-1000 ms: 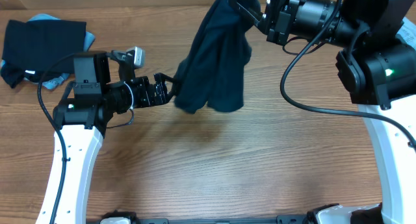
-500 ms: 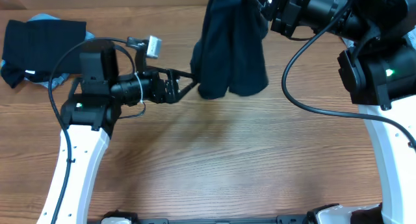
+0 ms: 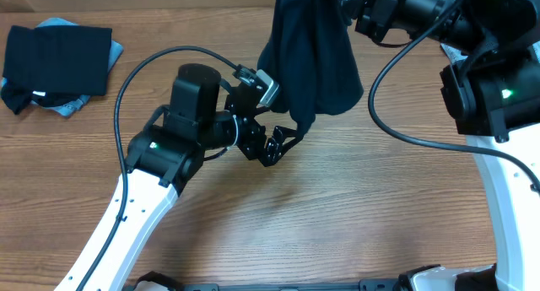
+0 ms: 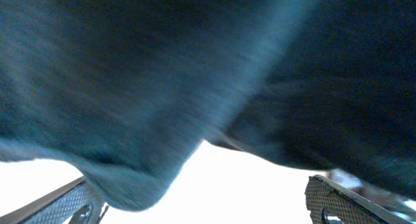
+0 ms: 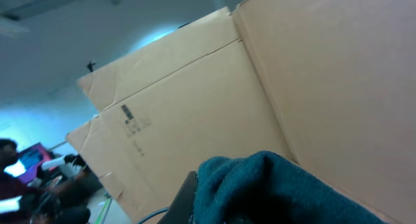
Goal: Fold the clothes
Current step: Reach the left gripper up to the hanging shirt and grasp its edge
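Observation:
The dark navy shirt (image 3: 310,51) should be stretched open between both grippers for folding, so my left gripper should grab it by its hanging hem next.
The dark navy shirt (image 3: 310,51) hangs bunched in the air at the top centre, held by my right gripper (image 3: 348,6), which is shut on its upper part. In the right wrist view the knit fabric (image 5: 279,191) fills the jaws (image 5: 244,208). My left gripper (image 3: 283,143) is open just under the shirt's lower edge. In the left wrist view the shirt (image 4: 195,74) fills the top, its hem hanging by the left finger, with a corner dipping between the open fingers (image 4: 201,208).
A folded black garment (image 3: 59,55) lies at the far left on a pale blue piece (image 3: 66,107). Wooden table (image 3: 337,215) below. Cardboard boxes (image 5: 260,74) show behind the right gripper. Cables loop off both arms.
My left arm has swung right and turned, its gripper moving from the shirt's left side to below its lower edge. The shirt has shifted slightly right and up.

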### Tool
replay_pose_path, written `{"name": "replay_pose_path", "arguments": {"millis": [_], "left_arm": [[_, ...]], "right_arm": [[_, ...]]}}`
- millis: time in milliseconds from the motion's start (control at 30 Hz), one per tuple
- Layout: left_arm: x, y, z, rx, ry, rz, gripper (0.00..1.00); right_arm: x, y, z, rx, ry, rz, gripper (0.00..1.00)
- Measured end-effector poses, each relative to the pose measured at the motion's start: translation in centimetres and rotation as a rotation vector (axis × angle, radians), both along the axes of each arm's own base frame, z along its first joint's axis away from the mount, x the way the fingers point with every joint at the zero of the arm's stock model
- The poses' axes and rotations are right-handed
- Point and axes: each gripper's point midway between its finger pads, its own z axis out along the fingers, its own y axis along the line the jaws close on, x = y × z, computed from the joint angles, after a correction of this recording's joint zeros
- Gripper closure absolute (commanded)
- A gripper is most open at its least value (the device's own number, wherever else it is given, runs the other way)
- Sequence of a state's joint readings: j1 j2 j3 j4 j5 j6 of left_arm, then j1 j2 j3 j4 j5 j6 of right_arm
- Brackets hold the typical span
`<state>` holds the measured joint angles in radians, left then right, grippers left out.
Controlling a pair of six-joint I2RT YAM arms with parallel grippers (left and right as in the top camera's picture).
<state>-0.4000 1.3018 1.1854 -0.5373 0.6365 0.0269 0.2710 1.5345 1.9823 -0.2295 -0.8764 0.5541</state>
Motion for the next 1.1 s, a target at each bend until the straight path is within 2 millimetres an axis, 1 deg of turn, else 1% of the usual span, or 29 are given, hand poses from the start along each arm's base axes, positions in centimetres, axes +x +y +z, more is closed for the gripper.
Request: {"name": "replay_pose_path", "arguments": {"millis": [133,233,300,367,467,533,600,700,733,867,1000,1100], "left_arm": [[0.5,1.5,1.2,0.052,-0.084,0.087,0.0],[0.2,2.6,2.8,0.077,-0.15,0.128,0.0],[-0.1,3.1,3.5,0.096,-0.181,0.145,0.0],[-0.4,3.2,3.5,0.129,-0.197,0.157,0.0],[-0.6,2.7,2.9,0.187,-0.223,0.167,0.0],[-0.6,2.4,2.9,0.207,-0.244,0.172,0.0],[-0.6,1.8,3.2,0.24,-0.295,0.184,0.04],[-0.6,1.3,3.5,0.269,-0.34,0.202,0.24],[-0.7,1.2,3.6,0.279,-0.35,0.204,0.27],[-0.4,1.4,3.6,0.302,-0.369,0.226,0.25],[0.0,1.6,4.0,0.301,-0.386,0.248,0.28],[0.2,1.6,4.4,0.293,-0.399,0.258,0.28]], "right_arm": [[1.0,-1.2,0.0,0.012,0.024,-0.047,0.96],[1.5,-1.7,0.0,0.021,0.04,-0.07,0.96],[1.7,-1.8,0.0,0.031,0.054,-0.079,0.96],[1.8,-1.9,0.2,0.044,0.067,-0.085,0.96],[1.9,-2.0,0.7,0.068,0.074,-0.094,0.96],[1.9,-2.1,0.9,0.081,0.083,-0.094,0.96],[1.9,-2.1,0.9,0.09,0.094,-0.093,0.96],[2.0,-2.1,0.9,0.098,0.111,-0.092,0.96],[2.0,-2.1,0.9,0.099,0.113,-0.092,0.96],[2.0,-2.1,0.9,0.103,0.121,-0.09,0.96],[2.0,-2.1,0.9,0.105,0.129,-0.089,0.96],[2.0,-2.1,0.8,0.104,0.136,-0.089,0.96]]}}
